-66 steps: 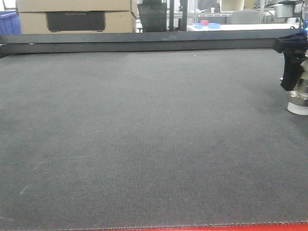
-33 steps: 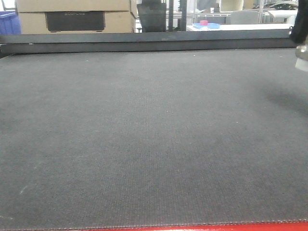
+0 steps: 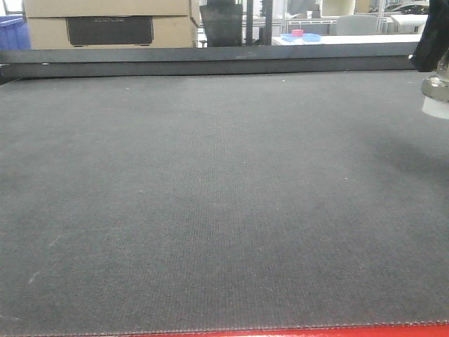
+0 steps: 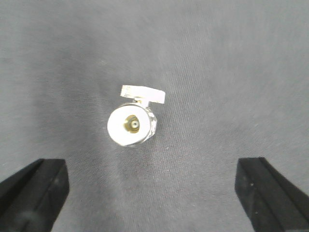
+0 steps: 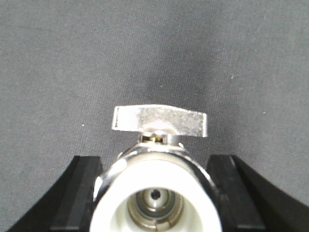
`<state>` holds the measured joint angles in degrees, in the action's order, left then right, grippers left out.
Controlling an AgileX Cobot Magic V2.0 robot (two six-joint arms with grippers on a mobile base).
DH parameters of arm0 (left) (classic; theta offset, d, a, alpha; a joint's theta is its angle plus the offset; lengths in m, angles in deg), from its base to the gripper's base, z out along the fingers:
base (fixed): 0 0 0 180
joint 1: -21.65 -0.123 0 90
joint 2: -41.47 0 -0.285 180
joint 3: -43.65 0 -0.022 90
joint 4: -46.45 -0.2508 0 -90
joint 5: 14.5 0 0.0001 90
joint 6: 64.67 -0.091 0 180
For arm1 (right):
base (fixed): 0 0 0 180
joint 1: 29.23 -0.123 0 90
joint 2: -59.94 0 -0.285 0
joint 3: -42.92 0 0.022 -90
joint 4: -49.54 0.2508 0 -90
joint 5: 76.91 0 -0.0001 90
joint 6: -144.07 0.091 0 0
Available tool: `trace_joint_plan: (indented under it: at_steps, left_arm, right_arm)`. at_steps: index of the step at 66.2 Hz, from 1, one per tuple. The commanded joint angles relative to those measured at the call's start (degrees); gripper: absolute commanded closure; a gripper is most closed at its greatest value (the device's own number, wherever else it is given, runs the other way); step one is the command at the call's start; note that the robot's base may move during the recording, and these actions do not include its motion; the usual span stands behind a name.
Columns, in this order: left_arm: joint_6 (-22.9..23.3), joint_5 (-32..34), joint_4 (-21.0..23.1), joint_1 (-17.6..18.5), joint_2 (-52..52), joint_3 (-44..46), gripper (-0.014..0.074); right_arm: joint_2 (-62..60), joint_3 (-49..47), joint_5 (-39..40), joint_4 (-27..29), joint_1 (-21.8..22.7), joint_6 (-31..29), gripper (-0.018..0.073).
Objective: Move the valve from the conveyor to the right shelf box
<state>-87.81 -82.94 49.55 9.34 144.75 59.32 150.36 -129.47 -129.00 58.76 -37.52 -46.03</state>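
Observation:
My left gripper grabs the valve on the belt by its round body below the lever (image 4: 131, 124) next, to place it in the shelf box.
In the right wrist view my right gripper (image 5: 154, 198) is shut on a valve (image 5: 157, 193). Its white end cap faces the camera and its metal lever (image 5: 159, 121) points up. In the front view this valve (image 3: 436, 97) hangs at the far right edge above the dark conveyor belt (image 3: 210, 196), under the black right gripper (image 3: 429, 50). In the left wrist view a second valve (image 4: 133, 123) stands on the belt. My left gripper (image 4: 152, 198) is open above it, with its fingertips (image 4: 34, 191) wide apart. The shelf is out of view.
A blue crate (image 3: 11, 32) shows at the far left behind the belt, beside a brown cardboard carton (image 3: 105, 24). The belt's dark rear rail (image 3: 210, 60) runs across the back. The red frame (image 3: 295, 331) edges the front. Tables stand far behind.
My right gripper has lifted the valve up off the belt at the right edge. It now hangs much higher than a second ago.

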Motion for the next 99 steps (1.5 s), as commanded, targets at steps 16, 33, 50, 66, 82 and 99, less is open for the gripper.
trace_joint_plan:
  at_steps: [16, 33, 50, 66, 82, 99]
  left_arm:
    - [-0.91, 6.48, -4.36, -0.12, 8.52, 0.54, -0.0006]
    - [-0.91, 8.67, -3.99, -0.12, 12.49, 0.54, -0.0006]
    - [-0.91, 7.58, -3.86, -0.12, 13.77, 0.54, -0.0006]
    - [-0.91, 6.45, -3.75, -0.12, 14.23, 0.44, -0.0006]
    - [-0.91, 6.56, -3.1, -0.12, 16.01, 0.44, -0.0006]
    - [-0.91, 5.59, -3.43, -0.12, 16.31, 0.44, 0.0028]
  right_arm:
    - [-1.24, -0.21, 3.16, 0.05, -0.21, -0.52, 0.0713]
    - [-1.24, -0.21, 3.59, 0.05, -0.21, -0.52, 0.0713]
    - [-1.03, -0.21, 4.05, 0.05, -0.21, -0.52, 0.0713]
    - [-1.03, -0.21, 4.17, 0.05, -0.21, -0.52, 0.0713]
    - [-1.03, -0.21, 4.29, 0.05, -0.21, -0.52, 0.0713]
    - [-1.03, -0.21, 4.29, 0.05, -0.21, -0.52, 0.0713]
